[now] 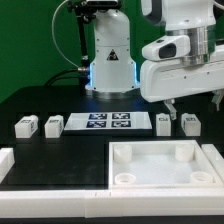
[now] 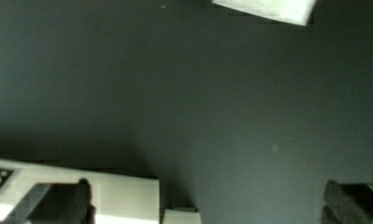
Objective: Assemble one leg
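Note:
My gripper should next grab the white leg by its tagged block body (image 1: 190, 125). Then it can assemble the leg into the white square tray-like piece.
Four small white legs with tags stand on the black table in the exterior view. Two are at the left (image 1: 25, 126) (image 1: 53, 125) and two at the right (image 1: 163, 123) (image 1: 190, 123). My gripper (image 1: 192, 101) hangs open and empty a little above the two right legs. In the wrist view my gripper (image 2: 209, 207) is wide open with dark table between its fingers (image 2: 58, 205). A white tagged block (image 2: 115, 195), probably a leg, lies beside one finger, and nothing is held.
The marker board (image 1: 108, 122) lies between the leg pairs. The large white square tray-like piece (image 1: 165, 178) with round corner sockets sits at the front right. A white bracket (image 1: 6, 160) lies at the left edge. The robot base (image 1: 110, 60) stands behind. A white corner (image 2: 272, 8) shows in the wrist view.

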Controlling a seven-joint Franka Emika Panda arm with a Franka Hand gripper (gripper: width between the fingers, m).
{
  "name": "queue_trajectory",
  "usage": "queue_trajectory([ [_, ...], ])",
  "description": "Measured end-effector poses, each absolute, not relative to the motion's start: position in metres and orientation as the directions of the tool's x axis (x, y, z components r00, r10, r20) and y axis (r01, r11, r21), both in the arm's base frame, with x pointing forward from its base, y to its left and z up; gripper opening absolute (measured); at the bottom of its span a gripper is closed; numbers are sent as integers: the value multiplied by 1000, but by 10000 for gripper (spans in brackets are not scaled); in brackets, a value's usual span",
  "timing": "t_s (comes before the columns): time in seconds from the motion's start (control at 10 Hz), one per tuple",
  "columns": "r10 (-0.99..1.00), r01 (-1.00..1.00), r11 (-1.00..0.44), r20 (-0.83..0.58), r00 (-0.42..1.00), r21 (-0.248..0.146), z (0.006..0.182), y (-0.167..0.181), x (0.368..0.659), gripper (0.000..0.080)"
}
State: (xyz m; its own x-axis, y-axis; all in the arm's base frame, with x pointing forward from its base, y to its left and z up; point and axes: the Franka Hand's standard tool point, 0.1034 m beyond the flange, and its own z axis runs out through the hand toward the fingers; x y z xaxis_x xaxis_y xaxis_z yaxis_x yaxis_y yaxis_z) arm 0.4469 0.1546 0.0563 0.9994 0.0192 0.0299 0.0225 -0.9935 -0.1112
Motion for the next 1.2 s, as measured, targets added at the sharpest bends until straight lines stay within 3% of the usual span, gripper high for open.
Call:
queue_trajectory([
  [0.1,-87,-86,-989,5,996,-120,50,160,436,649],
  [0.3,-93,-101,-990,-77,993,-101,45,162,423,649],
  [0.4,-108,-126,-989,-191,976,-83,40,163,415,649],
  [0.6,-89,-122,-991,-418,904,-52,38,168,415,649],
  [0.9,-49,-101,-994,-664,746,-40,39,160,414,649],
  [1.2,-54,-108,-994,-764,643,-20,30,164,413,649],
])
